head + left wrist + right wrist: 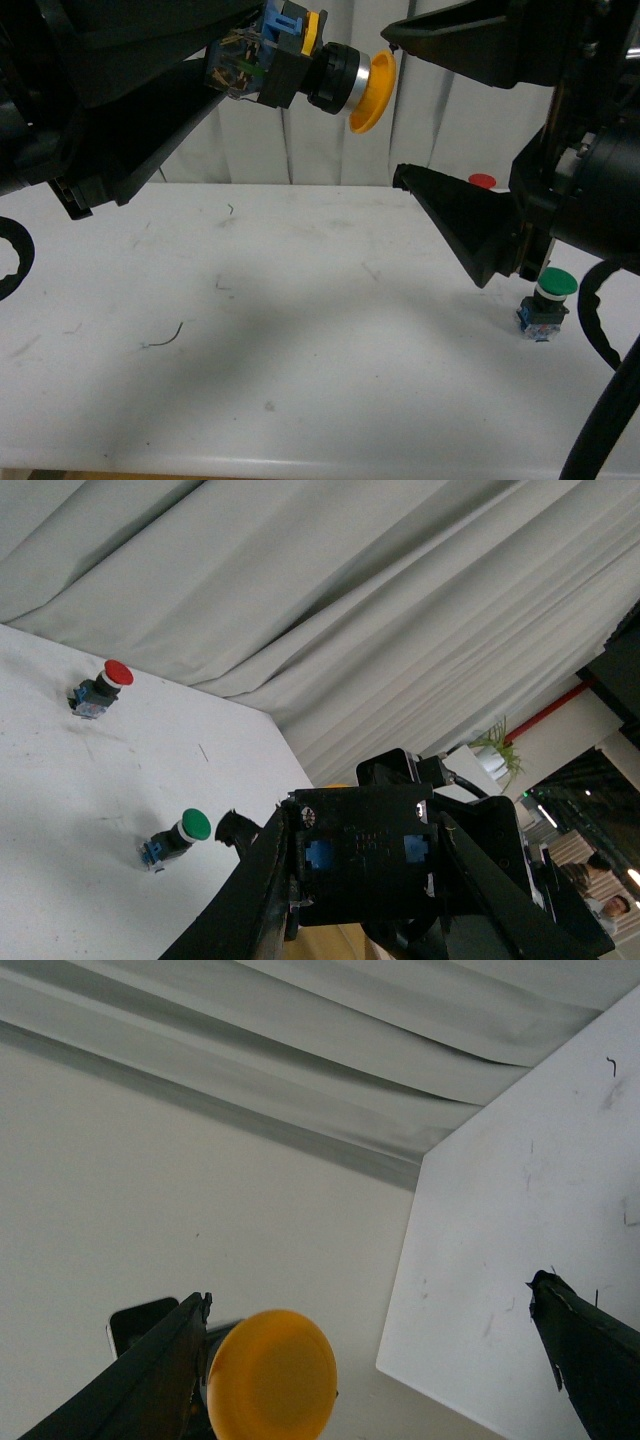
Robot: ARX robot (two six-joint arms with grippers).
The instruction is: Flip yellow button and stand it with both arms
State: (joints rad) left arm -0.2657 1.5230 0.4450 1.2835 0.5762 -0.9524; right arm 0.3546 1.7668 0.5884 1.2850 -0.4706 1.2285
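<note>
The yellow button needs to stand with the yellow button's contact block point(250, 55) facing down. My right gripper should next grab the button by its cap end so it can.
My left gripper point(250, 62) is shut on the yellow button's point(340, 80) black-and-blue contact block and holds it high above the white table point(300, 340). The button lies sideways, its yellow cap point(372, 92) pointing right. My right gripper point(398, 110) is open, one finger above and one below, with the cap just at the mouth of the gap. In the right wrist view the cap point(272, 1375) sits beside one finger point(160, 1370) of the open gripper point(372, 1290). In the left wrist view the block point(360, 865) fills the space between the shut gripper's point(362, 880) jaws.
A green-capped button point(547, 303) stands on the table at the right, under my right arm; it also shows in the left wrist view point(180, 835). A red-capped button point(482, 181) sits at the back right, seen too in the left wrist view point(100, 685). A grey curtain hangs behind.
</note>
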